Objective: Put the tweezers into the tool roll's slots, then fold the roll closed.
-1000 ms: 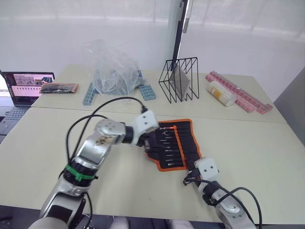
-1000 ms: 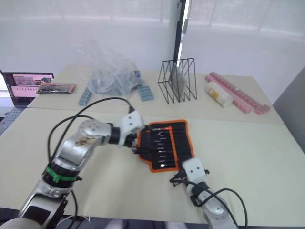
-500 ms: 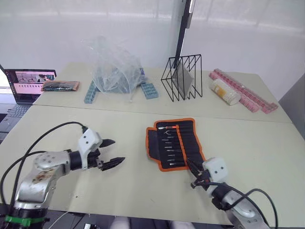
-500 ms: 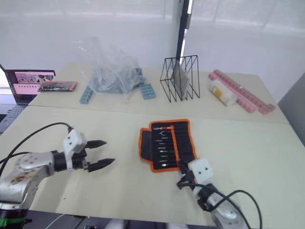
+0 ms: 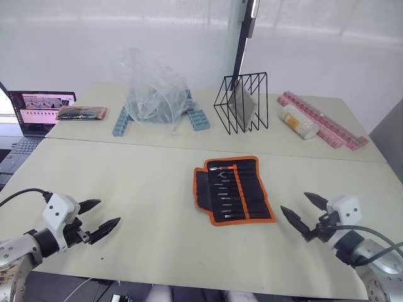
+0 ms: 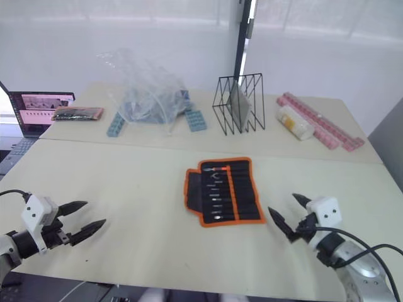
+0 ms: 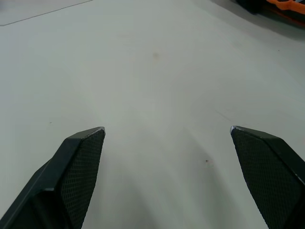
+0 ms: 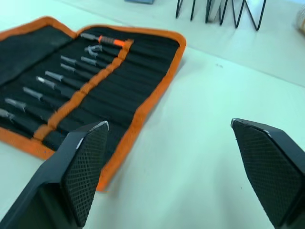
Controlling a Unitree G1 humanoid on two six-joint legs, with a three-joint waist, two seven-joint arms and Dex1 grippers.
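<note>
The right gripper needs to fold the tool roll closed, so it should next grab the tool roll's plain flap (image 5: pixel 203 189) by its orange edge (image 5: pixel 200 206).
The tool roll (image 5: pixel 234 190) lies open and flat on the table's middle, black with orange edging. Several slim hand tools (image 8: pixel 53 77) sit side by side in its slots (image 8: pixel 71 102), tips showing above an orange strip. My right gripper (image 5: pixel 303 210) hovers over the table to the right of the roll's near corner, open and empty; in the right wrist view its fingers (image 8: pixel 86 164) frame the roll's edge. My left gripper (image 5: pixel 99 215) is open and empty near the table's front left, far from the roll. The roll's corner (image 7: pixel 281 5) shows far off in the left wrist view.
At the back stand a black wire rack (image 5: pixel 243 102), a crumpled clear plastic bag (image 5: pixel 151 88) over blue blocks (image 5: pixel 121 124), pink strips (image 5: pixel 324 126) and a small jar (image 5: pixel 296 123). A laptop (image 5: pixel 38 112) and a flat dark pouch (image 5: pixel 80 113) lie at the far left.
My left arm has drawn back from the roll to the front left of the table. My right gripper has opened and moved right, away from the roll's near corner.
</note>
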